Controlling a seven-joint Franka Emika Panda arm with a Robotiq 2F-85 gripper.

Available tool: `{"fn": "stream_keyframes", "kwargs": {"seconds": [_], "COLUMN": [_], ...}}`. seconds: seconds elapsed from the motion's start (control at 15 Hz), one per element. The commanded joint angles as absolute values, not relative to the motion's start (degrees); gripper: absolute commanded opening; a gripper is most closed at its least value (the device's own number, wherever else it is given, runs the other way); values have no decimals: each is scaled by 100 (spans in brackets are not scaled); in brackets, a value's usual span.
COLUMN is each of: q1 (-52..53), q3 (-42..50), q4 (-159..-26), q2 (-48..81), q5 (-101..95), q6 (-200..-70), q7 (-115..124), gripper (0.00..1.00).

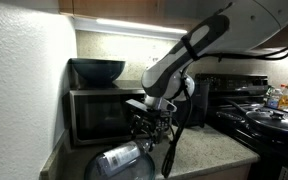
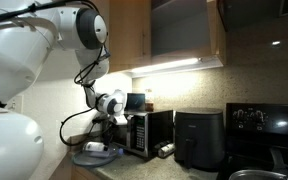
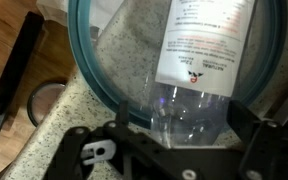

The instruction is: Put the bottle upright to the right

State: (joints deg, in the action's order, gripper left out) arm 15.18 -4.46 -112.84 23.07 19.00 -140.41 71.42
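Observation:
I next need to grab the bottle (image 3: pixel 204 50) with my gripper by its clear end, so that the opposite end beyond the label stays free to stand upright.
The bottle (image 3: pixel 204 50) is clear bluish plastic with a pale label. It lies on its side on a round blue-rimmed plate (image 3: pixel 84 75) on the speckled counter. It also shows in both exterior views (image 1: pixel 119 160) (image 2: pixel 92 148), in front of the microwave. My gripper (image 3: pixel 184 120) is open and hangs just above the bottle. In the wrist view its black fingers straddle the clear end of the bottle, one on each side. I cannot tell whether they touch it. The gripper also shows in both exterior views (image 1: pixel 152 125) (image 2: pixel 109 125).
A black microwave (image 1: pixel 99 112) stands behind, with a dark bowl (image 1: pixel 96 70) on top. A black air fryer (image 2: pixel 196 138) stands beside it. A stove with pans (image 1: pixel 269 120) is further along the counter. Two small cylinders, one silver and one dark, lie between the microwave and the air fryer.

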Motion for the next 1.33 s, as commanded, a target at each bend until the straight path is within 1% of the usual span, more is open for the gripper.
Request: {"fn": "stream_keyframes", "kwargs": {"seconds": [0.0, 1.07, 1.13, 1.2, 1.27], "q1": [1439, 1387, 1383, 1382, 1375], "q3": [-510, -540, -537, -528, -524], "q4": [-11217, -10550, -10512, -10480, -10455], "q2": [2405, 3015, 3044, 3068, 3079], "q5": [1842, 1973, 1969, 1959, 1965], "q6": [-14146, -13706, -13673, -13651, -13627], "q7": [7118, 7181, 7178, 7181, 7185], "gripper": [100, 100, 75, 73, 67]}}
